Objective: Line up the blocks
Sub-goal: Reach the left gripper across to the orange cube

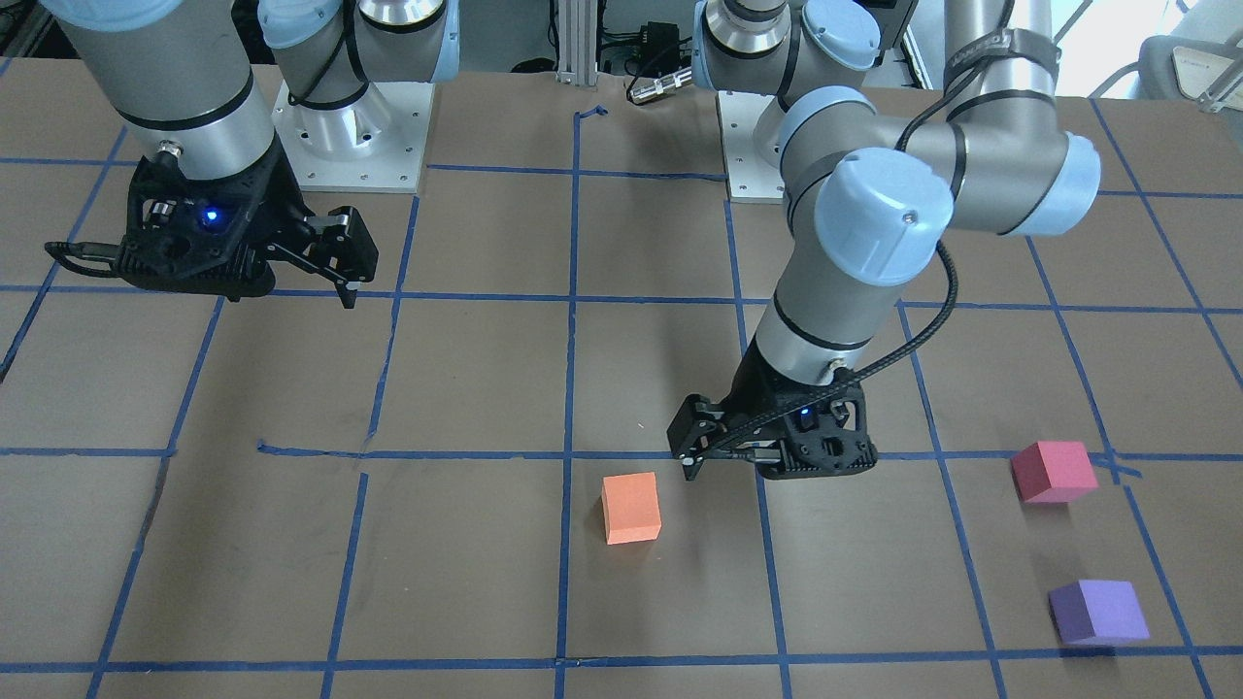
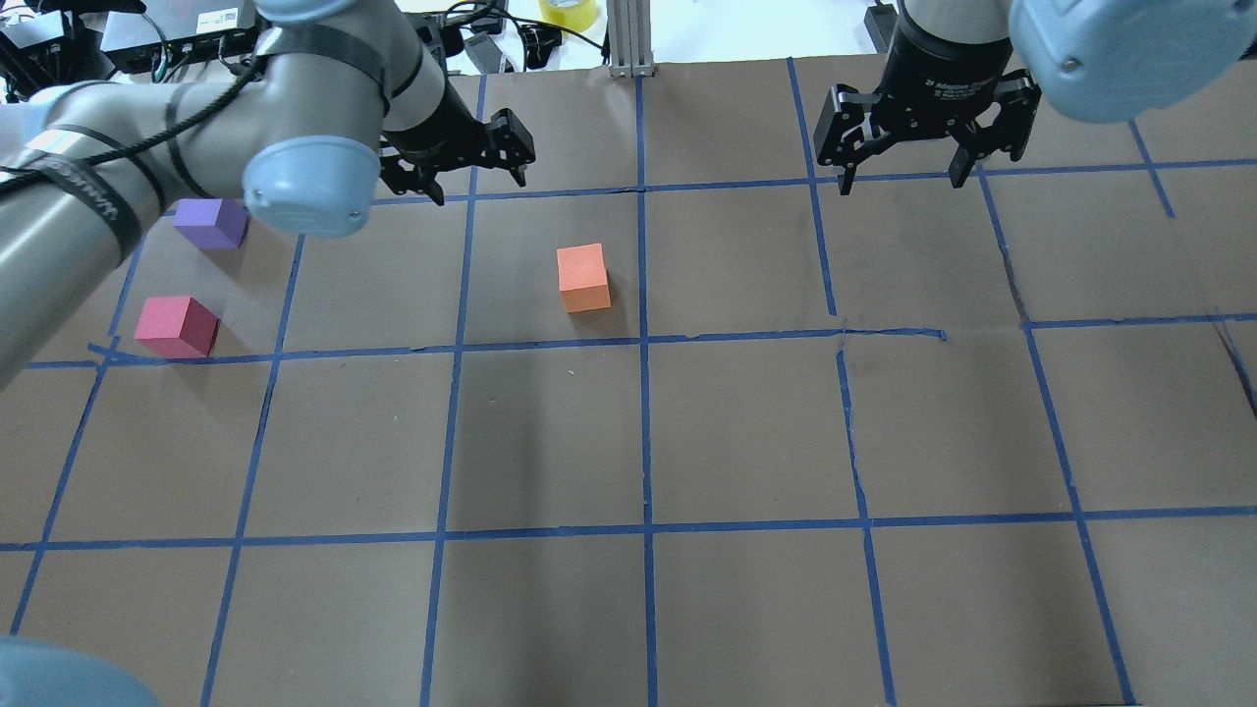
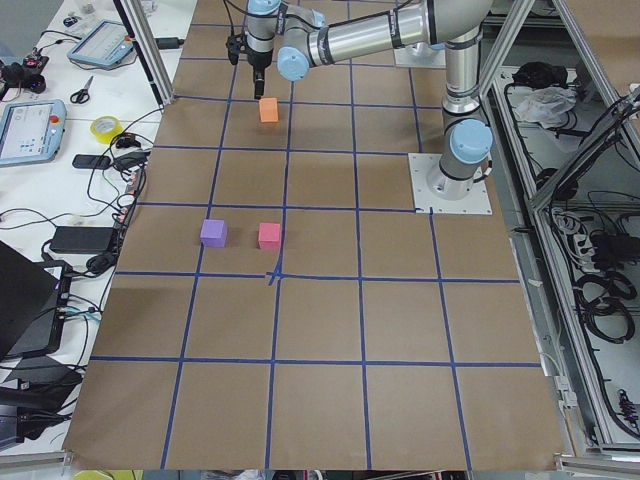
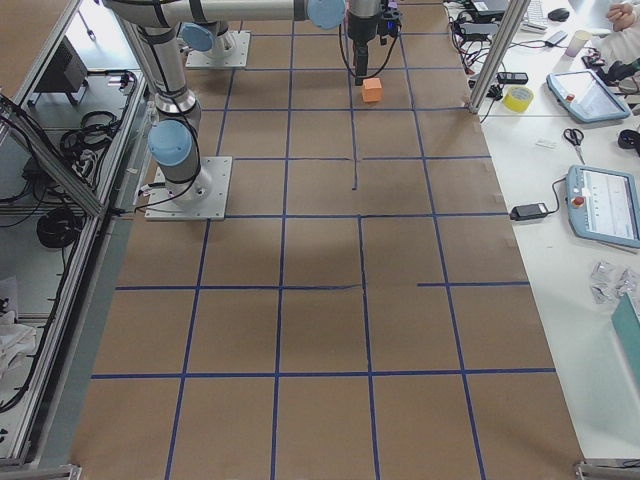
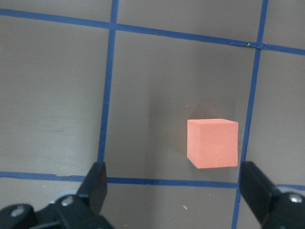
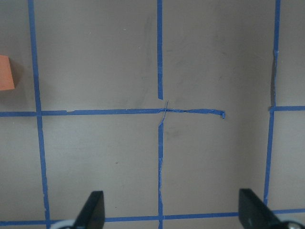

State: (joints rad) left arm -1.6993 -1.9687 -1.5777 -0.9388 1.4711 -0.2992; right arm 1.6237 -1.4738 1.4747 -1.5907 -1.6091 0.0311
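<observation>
The robot's left gripper should line up the orange block with the pink and purple blocks, so it should next grab the opposite sides of the orange block [image 2: 583, 278].
The orange block [image 2: 583, 278] sits near the table's middle, also in the front view [image 1: 631, 508] and the left wrist view [image 5: 213, 143]. The pinkish-red block [image 2: 177, 326] and the purple block [image 2: 211, 223] sit apart on the robot's far left, also in the front view [image 1: 1052, 471] [image 1: 1097, 612]. My left gripper [image 2: 478, 189] is open and empty. It hovers beside the orange block without touching it [image 5: 174, 191]. My right gripper [image 2: 899, 182] is open and empty over bare table on the right [image 6: 172, 210]. The orange block's edge shows in the right wrist view [image 6: 5, 72].
The table [image 2: 746, 432] is covered in brown paper with a blue tape grid. The arm bases [image 1: 354, 126] stand at the robot's edge. Cables, a tape roll [image 2: 568, 12] and electronics lie beyond the far edge.
</observation>
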